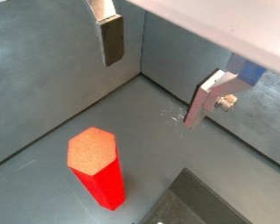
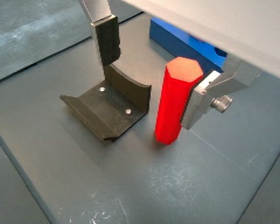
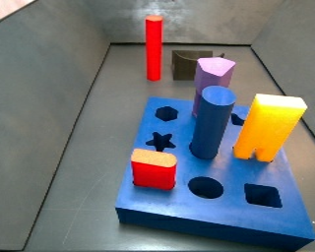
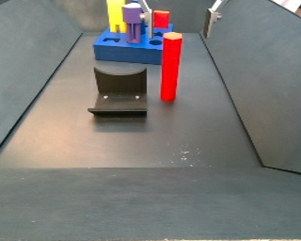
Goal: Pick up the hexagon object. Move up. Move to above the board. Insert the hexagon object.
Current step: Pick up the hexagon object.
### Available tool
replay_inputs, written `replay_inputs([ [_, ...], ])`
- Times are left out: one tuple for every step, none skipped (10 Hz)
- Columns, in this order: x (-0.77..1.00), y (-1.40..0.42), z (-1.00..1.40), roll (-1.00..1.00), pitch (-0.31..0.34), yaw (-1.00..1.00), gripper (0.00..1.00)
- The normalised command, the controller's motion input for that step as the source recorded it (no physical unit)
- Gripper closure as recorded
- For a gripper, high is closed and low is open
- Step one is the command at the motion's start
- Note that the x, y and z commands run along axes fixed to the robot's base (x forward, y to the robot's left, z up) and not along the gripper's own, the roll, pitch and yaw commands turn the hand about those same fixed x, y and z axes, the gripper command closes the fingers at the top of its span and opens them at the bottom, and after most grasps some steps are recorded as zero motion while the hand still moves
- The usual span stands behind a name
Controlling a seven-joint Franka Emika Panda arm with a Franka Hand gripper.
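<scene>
My gripper should next grab the red post by its upper end [image 3: 154, 24] [image 1: 92, 147] to put the post into the board's hexagon hole.
The hexagon object [image 3: 154, 47] is a tall slim red post standing upright on the grey floor beyond the board [image 3: 173, 202], a thick blue slab. It also shows in a side view [image 4: 171, 66] and in both wrist views [image 1: 94, 168] [image 2: 174, 103]. My gripper [image 2: 152, 87] is open and empty, with the jaws spread wide. In a wrist view [image 1: 152, 92] the post stands apart from both fingers. In a wrist view one silver finger [image 2: 206, 96] is close beside the post. My gripper is high above the floor.
The fixture [image 2: 108, 109] stands on the floor next to the post. The board holds a purple prism [image 3: 215, 74], a blue cylinder [image 3: 213, 118], a yellow block [image 3: 272, 126] and a short red block [image 3: 154, 169]. Grey walls enclose the floor.
</scene>
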Motion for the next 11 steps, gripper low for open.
replay_inputs([
  [0.05, -0.11, 0.00, 0.05, 0.000, -0.06, 0.00],
  [-0.28, -0.53, -0.54, 0.00, -0.226, -0.05, 0.00],
  [-0.33, -0.71, -0.61, -0.04, -0.253, -0.08, 0.00],
  [-0.32, -0.75, -0.59, -0.05, -0.263, -0.12, 0.00],
  [-0.13, -0.77, -0.67, -0.05, -0.221, -0.13, 0.00],
  [0.00, -0.50, -0.61, -0.15, -0.204, -0.17, 0.00],
  [0.04, -0.18, -0.40, -0.13, -0.111, -0.14, 0.00],
  [0.20, -0.02, -0.04, 0.00, 0.020, -0.16, 0.00],
  [0.33, 0.00, 0.00, 0.00, 0.101, -0.21, 0.00],
  [0.41, 0.00, 0.00, 0.00, 0.131, -0.28, 0.00],
  [0.46, 0.00, -0.02, 0.00, 0.131, -0.36, 0.00],
])
